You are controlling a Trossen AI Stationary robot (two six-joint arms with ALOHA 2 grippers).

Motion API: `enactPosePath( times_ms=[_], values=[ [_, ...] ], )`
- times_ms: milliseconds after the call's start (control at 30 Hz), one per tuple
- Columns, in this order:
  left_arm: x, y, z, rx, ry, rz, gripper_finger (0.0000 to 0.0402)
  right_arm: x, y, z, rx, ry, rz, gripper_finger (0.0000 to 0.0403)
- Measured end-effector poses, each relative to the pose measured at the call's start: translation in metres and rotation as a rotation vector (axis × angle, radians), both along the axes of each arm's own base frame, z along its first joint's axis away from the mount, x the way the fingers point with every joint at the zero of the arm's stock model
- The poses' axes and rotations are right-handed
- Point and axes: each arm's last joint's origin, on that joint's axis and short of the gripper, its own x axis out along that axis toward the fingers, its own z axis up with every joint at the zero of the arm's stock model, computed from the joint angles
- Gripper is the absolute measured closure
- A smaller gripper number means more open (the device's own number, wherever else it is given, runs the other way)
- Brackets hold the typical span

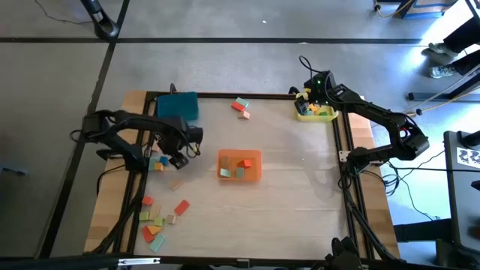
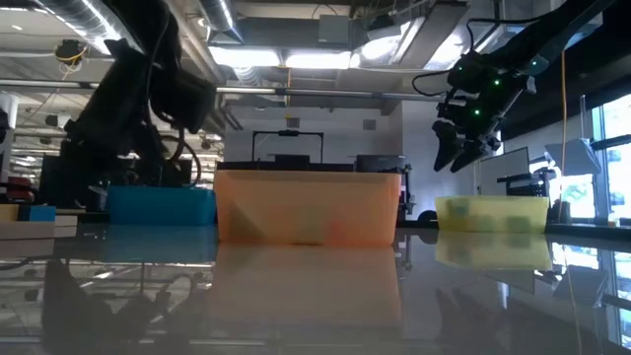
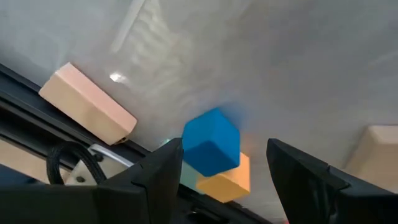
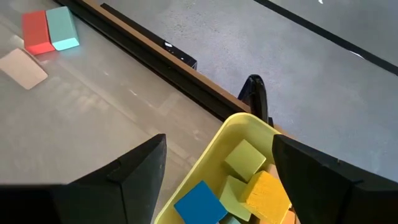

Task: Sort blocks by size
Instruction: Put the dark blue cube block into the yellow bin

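Observation:
My left fingers end above the blue cube (image 1: 163, 160) and the orange block, so they must lower before closing on the blue cube.
My left gripper (image 1: 180, 152) hangs open over a small cluster of blocks (image 1: 158, 162) at the table's left side. In the left wrist view its fingers stand on either side of a blue cube (image 3: 211, 142), which rests on the table beside an orange block (image 3: 231, 182). Tan blocks (image 3: 87, 102) lie close by. My right gripper (image 1: 306, 97) is open above the yellow tray (image 4: 211, 155), which holds blue, green and yellow blocks (image 4: 244, 158). More blocks lie at the near left (image 1: 159, 219) and the far middle (image 1: 241, 107).
An orange tray (image 1: 256, 174) with a few blocks stands mid-table, and a blue tray (image 1: 178, 106) sits at the far left behind my left arm. A dark frame rail (image 3: 37, 93) runs along the table's edge next to the left cluster.

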Motion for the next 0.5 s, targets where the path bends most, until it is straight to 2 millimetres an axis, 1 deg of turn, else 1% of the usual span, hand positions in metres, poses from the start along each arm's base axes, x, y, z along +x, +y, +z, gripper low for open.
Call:
enactPosePath(
  times_ms=[233,500],
  values=[
    [0.003,-0.003,-0.015,-0.021,0.087,-0.096,0.0180,0.000,0.000,0.000,-0.001,-0.001,0.000,0.0113],
    [0.006,-0.007,-0.027,-0.081,0.151,-0.203,0.0180,0.000,0.000,0.000,-0.001,0.000,0.000,0.0113]
  ],
)
